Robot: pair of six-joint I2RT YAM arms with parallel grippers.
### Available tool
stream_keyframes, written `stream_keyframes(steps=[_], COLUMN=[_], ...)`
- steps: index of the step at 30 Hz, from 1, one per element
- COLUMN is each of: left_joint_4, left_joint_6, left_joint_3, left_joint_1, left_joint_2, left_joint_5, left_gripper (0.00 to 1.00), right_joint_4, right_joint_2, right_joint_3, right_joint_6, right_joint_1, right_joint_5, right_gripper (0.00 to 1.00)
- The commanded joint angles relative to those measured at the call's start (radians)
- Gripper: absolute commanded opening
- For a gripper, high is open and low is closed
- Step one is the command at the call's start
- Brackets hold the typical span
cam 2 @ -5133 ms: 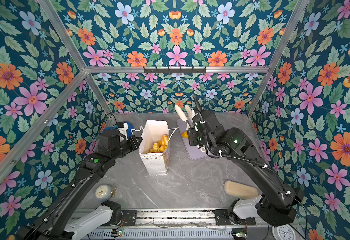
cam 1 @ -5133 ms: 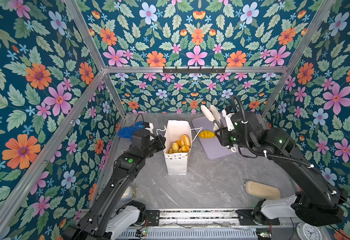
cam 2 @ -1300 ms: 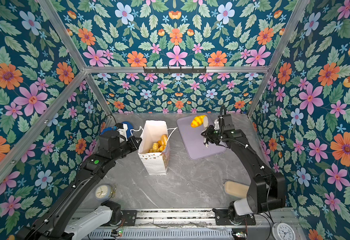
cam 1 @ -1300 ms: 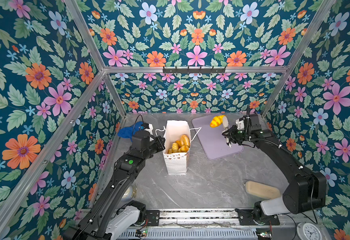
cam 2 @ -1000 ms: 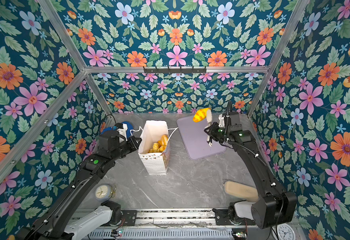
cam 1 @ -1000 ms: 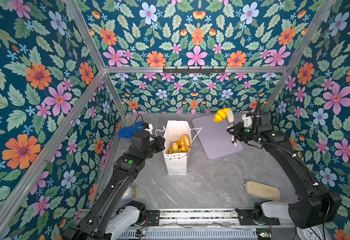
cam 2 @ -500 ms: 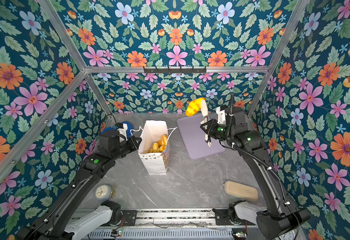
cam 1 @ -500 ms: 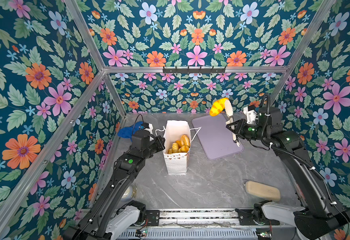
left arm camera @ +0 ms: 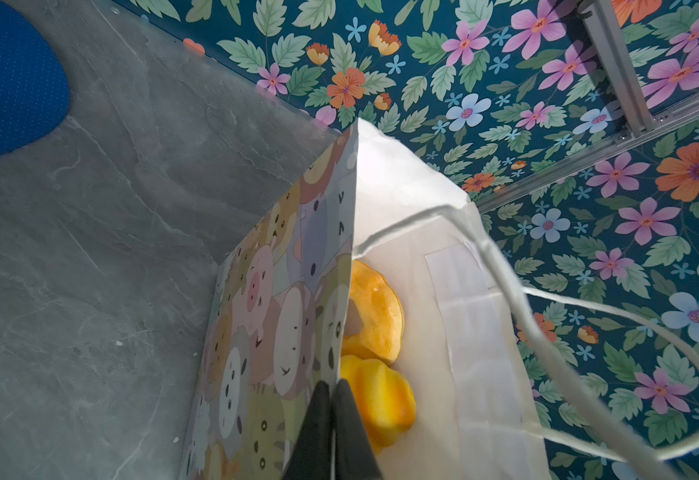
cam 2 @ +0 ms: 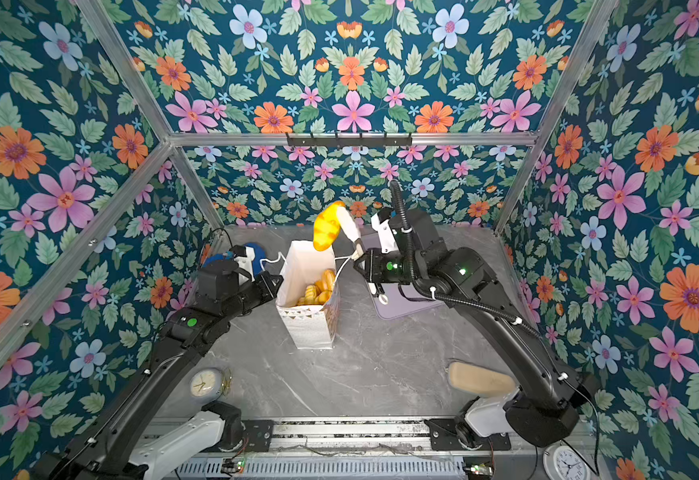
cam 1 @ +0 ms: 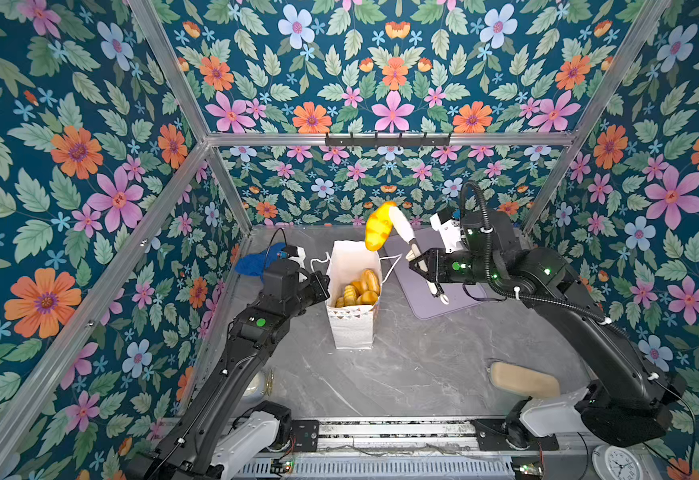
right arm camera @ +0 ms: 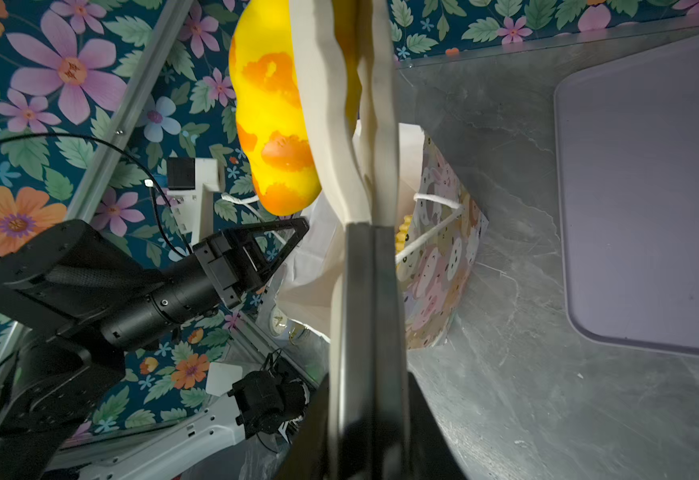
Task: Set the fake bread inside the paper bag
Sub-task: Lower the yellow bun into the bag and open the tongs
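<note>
My right gripper should keep its hold on the yellow-and-orange fake bread [cam 1: 377, 226], as it hangs high above the bag's far rim. I should lower it about 7 cm and move it about 2 cm back toward my base first, then let go.
A white paper bag [cam 1: 352, 328] [cam 2: 312, 328] stands mid-table with several glossy fake bread pieces [cam 1: 360, 289] inside. My left gripper [cam 1: 323, 282] [left arm camera: 333, 386] is shut on the bag's left rim [left arm camera: 345, 249], beside two yellow pastries [left arm camera: 375, 311]. The right gripper [cam 1: 420, 264] [right arm camera: 366, 382] is shut on cream tongs [cam 1: 402, 226] [right arm camera: 352, 124]. The tongs pinch a yellow-and-orange fake bread [cam 1: 377, 226] [cam 2: 327, 226] [right arm camera: 273, 116], held in the air above the bag's far rim.
A lilac tray [cam 1: 422, 291] [right arm camera: 647, 187] lies bare right of the bag, under my right arm. A pale beige oblong [cam 1: 524, 378] rests front right. A blue cloth [cam 1: 252, 262] sits back left. A small clock [cam 2: 206, 384] stands by the left arm.
My right arm has carried the tongs and bread up and leftward from over the tray to above the bag's far rim. The left gripper and the bag have not moved.
</note>
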Motion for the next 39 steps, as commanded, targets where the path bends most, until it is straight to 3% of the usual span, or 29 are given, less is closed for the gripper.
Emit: stream_keyframes(steps=[1, 17, 25, 31, 39], left_joint_4=[0.003, 0.001, -0.007, -0.014, -0.027], left_joint_6=[0.003, 0.005, 0.008, 0.011, 0.018], left_joint_3=[0.004, 0.004, 0.013, 0.023, 0.034], left_joint_1=[0.000, 0.001, 0.001, -0.001, 0.000], left_joint_2=[0.000, -0.001, -0.003, -0.006, -0.017], left_joint_5=[-0.004, -0.004, -0.004, -0.001, 0.003], left_gripper=[0.08, 0.08, 0.09, 0.18, 0.18], right_joint_4=[-0.063, -0.235, -0.237, -0.232, -0.216], right_joint_2=[0.036, 0.196, 0.204, 0.208, 0.199], right_joint_3=[0.036, 0.129, 0.142, 0.161, 0.189], right_joint_6=[-0.059, -0.139, -0.147, -0.152, -0.154], right_joint_1=[0.045, 0.175, 0.178, 0.178, 0.177], right_joint_5=[0.077, 0.224, 0.223, 0.206, 0.206], right_gripper=[0.11, 0.15, 0.25, 0.36, 0.34])
